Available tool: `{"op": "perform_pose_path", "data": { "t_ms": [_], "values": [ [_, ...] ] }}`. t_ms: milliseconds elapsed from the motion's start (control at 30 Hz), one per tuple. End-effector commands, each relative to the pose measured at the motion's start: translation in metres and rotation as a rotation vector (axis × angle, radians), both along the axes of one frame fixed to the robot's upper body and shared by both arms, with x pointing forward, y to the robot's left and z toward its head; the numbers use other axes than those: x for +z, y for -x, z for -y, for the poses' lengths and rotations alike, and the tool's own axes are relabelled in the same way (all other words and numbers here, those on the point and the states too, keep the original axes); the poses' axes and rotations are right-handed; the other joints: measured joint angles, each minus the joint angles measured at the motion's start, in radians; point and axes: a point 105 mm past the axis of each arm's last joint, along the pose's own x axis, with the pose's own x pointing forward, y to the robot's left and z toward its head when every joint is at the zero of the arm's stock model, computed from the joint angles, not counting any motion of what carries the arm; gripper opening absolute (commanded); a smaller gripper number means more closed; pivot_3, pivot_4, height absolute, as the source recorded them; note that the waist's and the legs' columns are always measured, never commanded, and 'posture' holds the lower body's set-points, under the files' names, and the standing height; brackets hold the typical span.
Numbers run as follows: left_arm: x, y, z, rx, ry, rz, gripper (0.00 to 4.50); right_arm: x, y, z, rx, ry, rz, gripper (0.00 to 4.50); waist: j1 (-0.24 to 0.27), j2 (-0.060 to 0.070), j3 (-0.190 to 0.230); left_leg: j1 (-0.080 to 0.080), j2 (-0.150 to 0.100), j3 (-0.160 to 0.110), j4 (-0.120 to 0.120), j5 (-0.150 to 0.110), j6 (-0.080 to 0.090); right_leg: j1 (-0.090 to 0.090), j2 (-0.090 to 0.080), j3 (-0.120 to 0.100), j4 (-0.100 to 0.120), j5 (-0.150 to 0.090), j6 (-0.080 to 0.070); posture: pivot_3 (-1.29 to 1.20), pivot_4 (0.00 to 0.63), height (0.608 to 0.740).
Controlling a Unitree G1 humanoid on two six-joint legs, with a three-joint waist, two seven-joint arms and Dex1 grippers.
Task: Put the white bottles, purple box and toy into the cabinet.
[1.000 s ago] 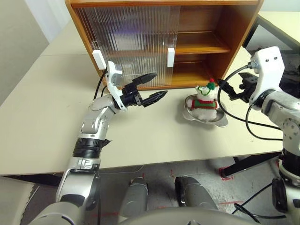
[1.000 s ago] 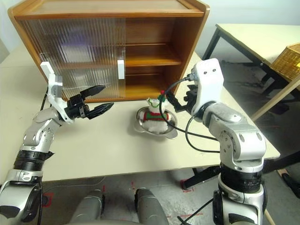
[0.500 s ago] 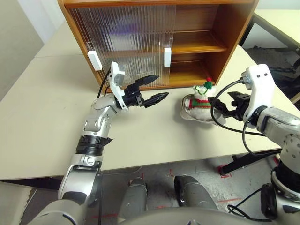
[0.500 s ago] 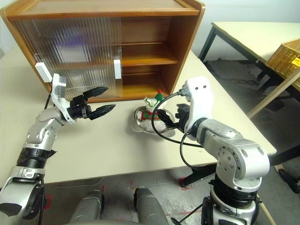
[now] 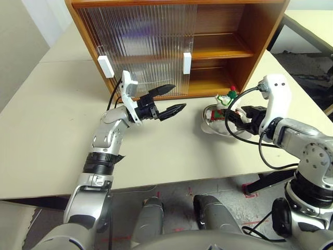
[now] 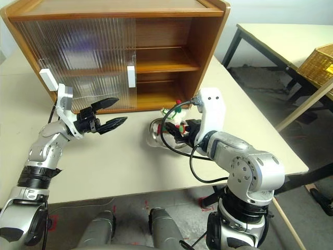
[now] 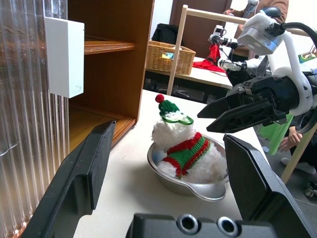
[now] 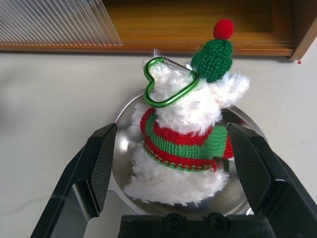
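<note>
I need to lower my right gripper about 3 cm and move it about 3 cm toward the toy's striped scarf before I close it on the toy, because my fingers don't reach the scarf yet.
The toy point(image 8: 185, 134), a white plush figure with a red-and-green scarf and green hat, sits in a shallow steel bowl point(image 7: 198, 191) on the table in front of the cabinet point(image 5: 260, 31). My right gripper point(image 8: 172, 131) is open, with one finger on either side of the toy and not touching it. My left gripper point(image 5: 177, 99) hovers open and empty in front of the ribbed sliding doors point(image 5: 140, 41), left of the bowl. The cabinet's right half is open, its shelves bare. The white bottles and purple box are out of view.
The beige table point(image 5: 41, 130) spreads wide to the left and front. Both white handles point(image 5: 188, 63) sit on the doors covering the cabinet's left half. A wicker basket point(image 6: 317, 62) stands on a second table to the right, past a floor gap.
My right gripper has swung left and down from beside the bowl until its fingers flank the toy. The left arm has held still, and the camera shifted slightly.
</note>
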Motion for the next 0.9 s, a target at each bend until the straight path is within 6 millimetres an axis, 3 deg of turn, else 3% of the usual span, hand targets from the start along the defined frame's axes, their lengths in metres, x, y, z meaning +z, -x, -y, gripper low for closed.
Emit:
{"op": "perform_pose_path", "data": {
  "t_ms": [33, 400, 900],
  "values": [
    [0.000, 0.003, -0.003, 0.010, -0.012, 0.009, 4.50, -0.006, -0.005, -0.004, -0.001, 0.009, -0.022, 4.45, 0.001, 0.000, 0.000, 0.000, 0.000, 0.000, 0.000, 0.000, 0.000, 0.000, 0.000, 0.000, 0.000, 0.000, 0.000, -0.01, 0.113, 0.740],
    [0.001, 0.003, -0.004, 0.022, -0.013, 0.012, 4.50, -0.025, -0.015, -0.013, -0.009, -0.004, -0.045, 4.45, 0.011, 0.000, 0.000, -0.001, 0.000, -0.001, -0.001, 0.000, -0.001, -0.002, 0.000, 0.000, 0.000, 0.000, -0.001, 0.00, 0.110, 0.740],
    [0.004, 0.004, -0.004, 0.020, -0.008, 0.022, 4.50, -0.043, -0.024, 0.004, -0.070, 0.033, -0.026, 4.45, 0.016, 0.000, 0.000, -0.002, 0.000, -0.001, -0.001, -0.001, -0.001, -0.002, 0.000, 0.000, 0.000, 0.000, -0.001, 0.00, 0.112, 0.740]
  ]
}}
